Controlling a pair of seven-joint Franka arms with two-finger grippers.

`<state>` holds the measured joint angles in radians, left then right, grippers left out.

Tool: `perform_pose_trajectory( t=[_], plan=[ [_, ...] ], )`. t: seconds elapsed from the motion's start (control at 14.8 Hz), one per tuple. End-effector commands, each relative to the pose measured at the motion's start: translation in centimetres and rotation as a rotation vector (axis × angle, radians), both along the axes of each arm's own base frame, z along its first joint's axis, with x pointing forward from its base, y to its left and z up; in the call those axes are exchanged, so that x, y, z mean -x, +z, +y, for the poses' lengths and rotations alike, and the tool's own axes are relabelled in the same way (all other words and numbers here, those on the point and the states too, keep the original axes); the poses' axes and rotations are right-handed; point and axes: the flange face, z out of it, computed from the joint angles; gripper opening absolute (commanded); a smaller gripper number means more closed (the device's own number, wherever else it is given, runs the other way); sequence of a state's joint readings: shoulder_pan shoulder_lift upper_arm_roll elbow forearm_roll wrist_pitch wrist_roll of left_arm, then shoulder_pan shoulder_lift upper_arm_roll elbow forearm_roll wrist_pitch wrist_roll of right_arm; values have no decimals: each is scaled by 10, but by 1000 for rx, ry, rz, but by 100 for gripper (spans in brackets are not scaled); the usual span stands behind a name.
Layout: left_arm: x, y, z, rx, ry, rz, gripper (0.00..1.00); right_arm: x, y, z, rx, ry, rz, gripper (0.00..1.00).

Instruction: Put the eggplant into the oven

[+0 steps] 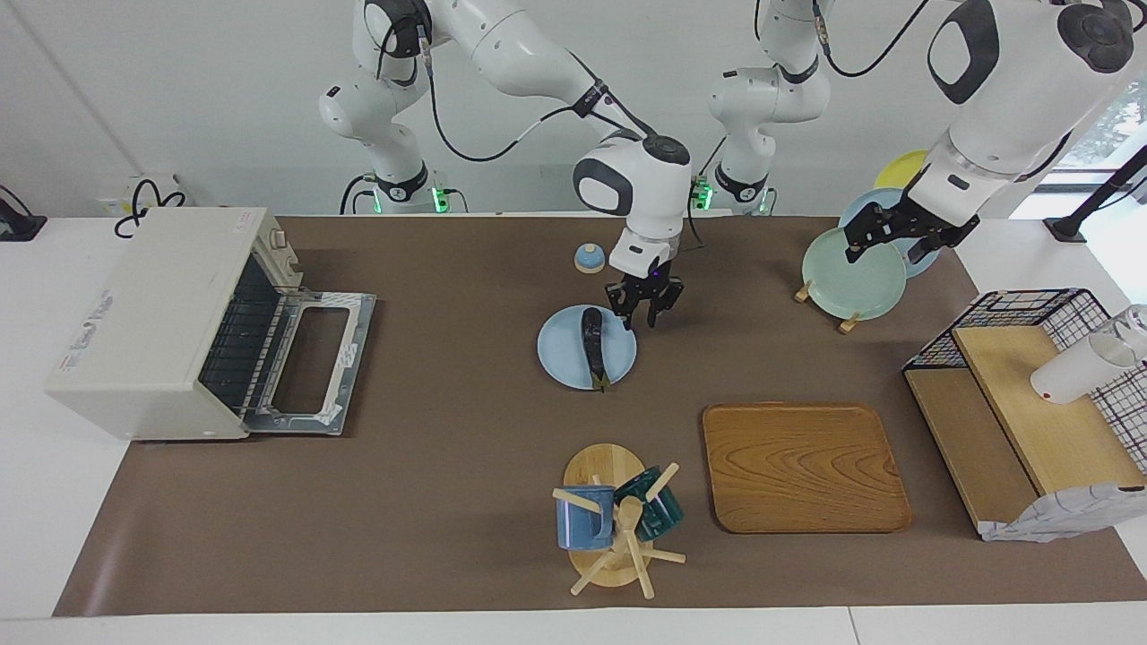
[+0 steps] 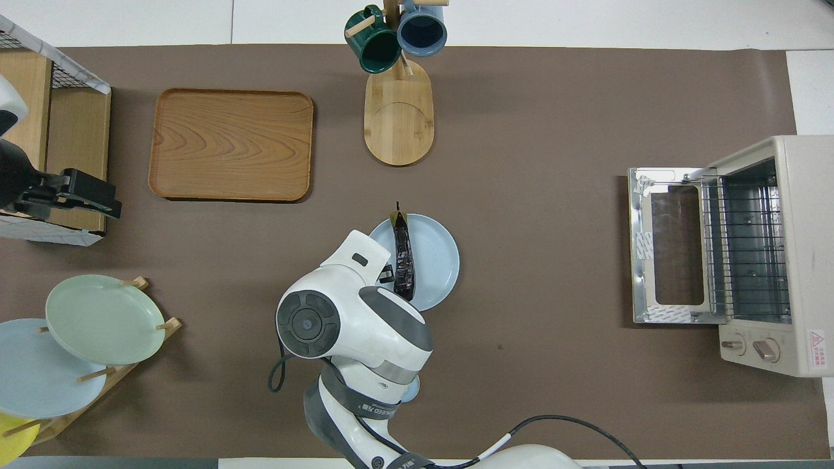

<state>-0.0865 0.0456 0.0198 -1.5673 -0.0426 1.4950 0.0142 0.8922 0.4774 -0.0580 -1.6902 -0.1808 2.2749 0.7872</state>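
I will next grab the light blue plate by its rim with my right gripper, to carry the eggplant into the oven (image 2: 743,246).
The dark purple eggplant (image 1: 592,345) lies on a light blue plate (image 1: 563,354) in the middle of the table; it also shows in the overhead view (image 2: 402,260) on the plate (image 2: 433,260). My right gripper (image 1: 643,315) is open and low at the plate's rim, just beside the eggplant's thick end toward the left arm's end, not around it. In the overhead view only a bit of the right gripper (image 2: 386,273) shows under the wrist. The cream oven (image 1: 152,313) stands at the right arm's end with its door (image 1: 315,363) dropped open. My left gripper (image 1: 899,240) is open, raised over the plate rack.
A wooden tray (image 1: 804,466) and a mug tree (image 1: 618,520) lie farther from the robots than the plate. A plate rack with a green plate (image 1: 851,269), a wire basket (image 1: 1030,309) with a wooden shelf and a white cup (image 1: 1071,367) stand at the left arm's end. A small blue dome (image 1: 589,258) sits nearer the robots.
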Motion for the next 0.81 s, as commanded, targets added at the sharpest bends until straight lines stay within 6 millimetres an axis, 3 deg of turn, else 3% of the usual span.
perform_pose_trajectory(
  t=[0.0,0.34,0.54,0.74],
  plan=[
    [13,0,-2,-28,-13,13,100,7,-2,-8,-6,26,-17,44],
    [23,22,2,-23,-13,-32,100,16,-14,-11,-24,33,-14,42],
    [28,19,0,-24,-18,-34,100,27,-28,-17,-35,45,-14,39],
    [27,18,0,-25,-16,-43,100,25,-28,-19,-39,49,-17,34]
  ],
)
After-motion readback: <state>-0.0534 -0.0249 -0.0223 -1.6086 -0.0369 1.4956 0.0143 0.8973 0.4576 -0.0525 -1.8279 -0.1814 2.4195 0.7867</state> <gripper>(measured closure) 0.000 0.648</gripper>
